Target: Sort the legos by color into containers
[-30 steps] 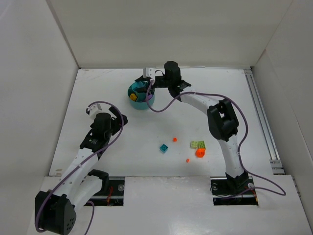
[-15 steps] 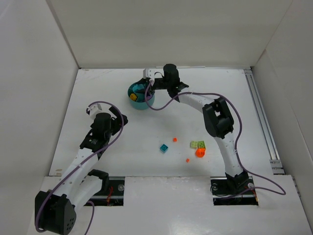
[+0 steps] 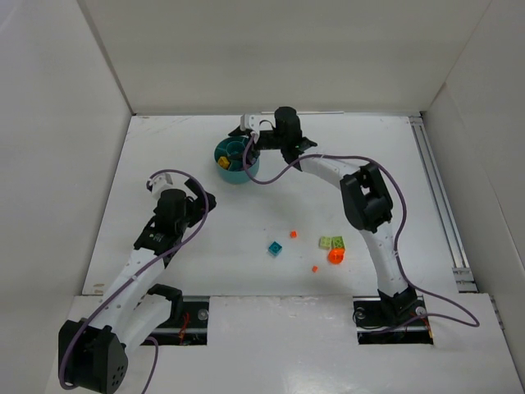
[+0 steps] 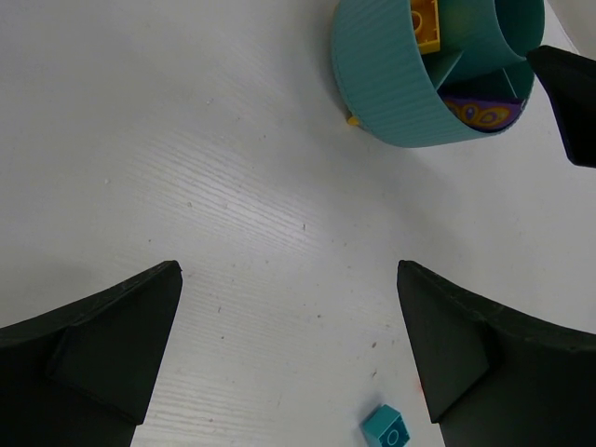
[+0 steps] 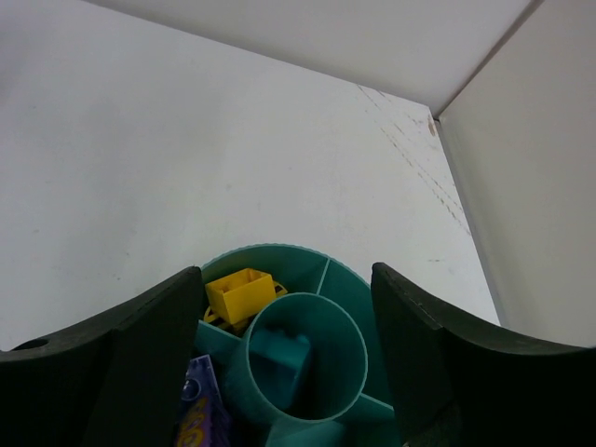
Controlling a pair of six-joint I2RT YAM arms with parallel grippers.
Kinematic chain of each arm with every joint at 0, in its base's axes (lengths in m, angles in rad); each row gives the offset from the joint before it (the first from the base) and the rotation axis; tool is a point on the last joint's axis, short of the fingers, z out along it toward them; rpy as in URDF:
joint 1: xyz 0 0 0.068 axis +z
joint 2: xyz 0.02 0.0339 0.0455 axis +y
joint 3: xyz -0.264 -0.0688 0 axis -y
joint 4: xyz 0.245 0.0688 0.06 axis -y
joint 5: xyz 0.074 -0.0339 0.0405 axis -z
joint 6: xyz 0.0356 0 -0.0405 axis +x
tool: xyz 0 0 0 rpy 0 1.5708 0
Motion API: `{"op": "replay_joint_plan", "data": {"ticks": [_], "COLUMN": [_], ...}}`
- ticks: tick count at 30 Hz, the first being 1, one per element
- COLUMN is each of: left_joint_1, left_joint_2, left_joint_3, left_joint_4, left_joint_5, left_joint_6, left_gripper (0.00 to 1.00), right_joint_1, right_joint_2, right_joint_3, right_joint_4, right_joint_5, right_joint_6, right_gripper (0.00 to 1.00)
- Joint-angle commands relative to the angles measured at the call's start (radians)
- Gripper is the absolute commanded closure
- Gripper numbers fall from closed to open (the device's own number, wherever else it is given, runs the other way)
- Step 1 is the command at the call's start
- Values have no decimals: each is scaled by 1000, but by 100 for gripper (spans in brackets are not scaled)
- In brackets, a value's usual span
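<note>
My left gripper is to grab the teal brick by its sides next, so that it can sort the brick by color into the dish's centre cup (image 3: 235, 151) (image 4: 473, 35).
The round teal dish (image 3: 223, 148) stands at the back centre. In the right wrist view its centre cup (image 5: 349, 349) holds a teal brick (image 5: 279, 358). One wedge holds a yellow brick (image 5: 240, 293) and another a purple piece (image 5: 196, 419). My right gripper (image 3: 251, 145) hangs open and empty just above the dish (image 5: 284, 275). My left gripper (image 3: 201, 199) is open and empty over bare table (image 4: 289, 279), well short of the dish (image 4: 391, 88). Loose on the table are a teal brick (image 3: 275, 249), a lime green brick (image 3: 332, 243) and an orange brick (image 3: 335, 256).
Two tiny orange bits (image 3: 293, 234) (image 3: 314, 268) lie near the loose bricks. A tiny yellow bit (image 4: 352, 119) lies against the dish's base. White walls close off the table at the left, back and right. A rail (image 3: 439, 205) runs along the right side.
My right wrist has shifted slightly left over the dish. The left arm and the loose bricks have not moved.
</note>
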Motion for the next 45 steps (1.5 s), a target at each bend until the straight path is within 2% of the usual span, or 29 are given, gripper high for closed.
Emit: {"op": "replay_joint_plan", "data": {"ticks": [1,8,10,12,13,15,17,18,19,21,23,26,29,30,37,45], "left_joint_1": [3,3,-29,-78,-95,-141,-240,-280,-321,-447,-571,-702,-770,-779,-804,-814], "left_joint_2": [-13,-13,-13,-4,13,47,71,94,107,136,182,271,375,404,622,693], "left_joint_3": [11,-9,-9,0,0,9,20,20,30,30,41,96,156,168,279,323], "left_joint_4": [25,26,36,45,45,72,85,94,105,128,144,133,105,96,73,48], "left_joint_5": [20,79,88,97,114,168,195,206,215,227,202,90,-33,-33,-58,-105], "left_joint_6": [25,34,59,79,93,142,174,198,238,280,321,331,331,331,377,367], "left_gripper": [0,0,0,0,0,0,0,0,0,0,0,3,6,6,24,39], "right_joint_1": [-12,-30,-41,-50,-59,-70,-81,-93,-110,-128,-162,-193,-211,-211,-231,-251], "right_joint_2": [-96,-254,-333,-410,-498,-600,-761,-815,-867,-1017,-1149,-1263,-1399,-1418,-1487,-1487], "right_joint_3": [-20,-150,-233,-370,-421,-536,-701,-751,-843,-923,-1014,-1097,-1135,-1149,-1167,-1167], "right_joint_4": [64,74,74,52,43,23,-29,-52,-95,-138,-208,-293,-359,-374,-456,-474], "right_joint_5": [-17,78,110,198,241,394,506,590,624,693,712,741,767,767,767,747], "right_joint_6": [6,6,6,6,6,6,6,6,17,29,44,44,15,15,-37,-48], "right_gripper": [22,24,24,22,21,14,0,0,0,0,0,0,0,0,0,0]}}
